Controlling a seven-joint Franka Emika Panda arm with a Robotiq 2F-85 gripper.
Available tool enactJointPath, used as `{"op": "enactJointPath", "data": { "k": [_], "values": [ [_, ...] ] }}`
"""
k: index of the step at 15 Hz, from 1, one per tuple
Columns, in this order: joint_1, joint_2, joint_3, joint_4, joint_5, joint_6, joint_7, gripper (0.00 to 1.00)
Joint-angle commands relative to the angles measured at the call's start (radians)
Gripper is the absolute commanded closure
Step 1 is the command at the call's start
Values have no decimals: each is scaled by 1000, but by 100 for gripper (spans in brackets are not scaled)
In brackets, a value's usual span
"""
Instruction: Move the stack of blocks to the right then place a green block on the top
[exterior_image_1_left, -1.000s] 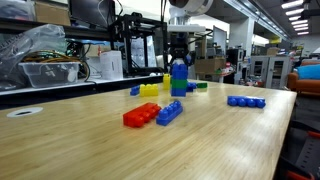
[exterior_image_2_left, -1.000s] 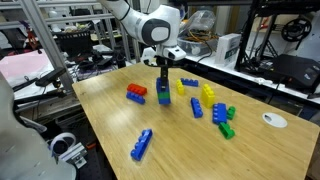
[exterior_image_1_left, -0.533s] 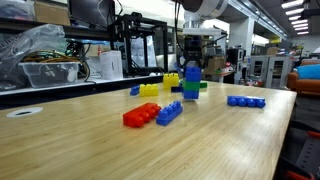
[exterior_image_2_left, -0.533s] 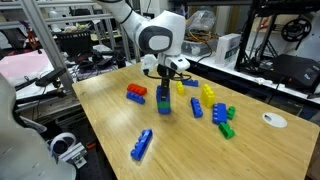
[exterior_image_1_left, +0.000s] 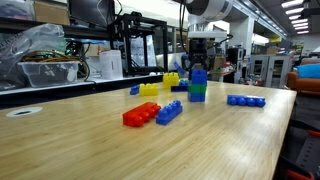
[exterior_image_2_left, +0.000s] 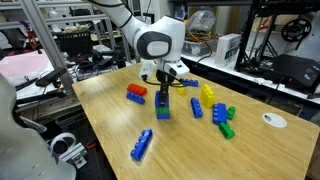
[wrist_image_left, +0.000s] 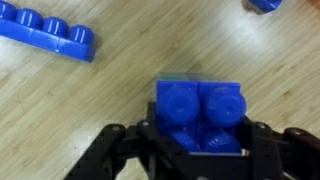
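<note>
My fingers are above the stack's bottom edge (exterior_image_1_left: 198, 100), which sits level against the wooden tabletop, so my gripper will release the stack of blocks.
The stack of blocks (exterior_image_1_left: 198, 86) (exterior_image_2_left: 162, 104) is a short blue and green tower standing upright at mid-table. My gripper (exterior_image_1_left: 198, 68) (exterior_image_2_left: 163, 90) comes down from above and is shut on its upper blue layers. In the wrist view the stack's blue studded top (wrist_image_left: 200, 104) sits between the two black fingers of the gripper (wrist_image_left: 200, 138). Whether the tower's base touches the wood I cannot tell. Two small green blocks (exterior_image_2_left: 229, 113) (exterior_image_2_left: 227, 130) lie apart from the tower near the table's far side.
A flat red brick lies beside a blue brick (exterior_image_1_left: 169, 112). A long flat blue brick (exterior_image_1_left: 246, 101) (exterior_image_2_left: 143, 145) (wrist_image_left: 45, 35) lies apart. Yellow bricks (exterior_image_1_left: 149, 89) (exterior_image_2_left: 208, 93), loose blue bricks (exterior_image_2_left: 197, 108) and a white disc (exterior_image_2_left: 274, 120) also lie on the table.
The gripper has carried the tower sideways, to the right in the exterior view that faces the shelves. The grip has not changed, and the loose bricks stay put.
</note>
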Motion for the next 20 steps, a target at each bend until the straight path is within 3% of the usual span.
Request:
{"op": "enactJointPath", "data": {
  "k": [1, 7, 8, 9, 10, 15, 20],
  "values": [
    [-4, -15, 2, -20, -22, 14, -11, 56],
    [1, -11, 7, -12, -45, -3, -10, 56],
    [3, -12, 8, -14, -56, -2, -7, 24],
    [5, -14, 9, -15, -65, -4, -7, 7],
    [6, -18, 11, -16, -66, -11, -14, 2],
    [11, -74, 23, -21, -75, -79, -43, 0],
    [5, -271, 40, -21, -76, -248, -120, 0]
  ]
}}
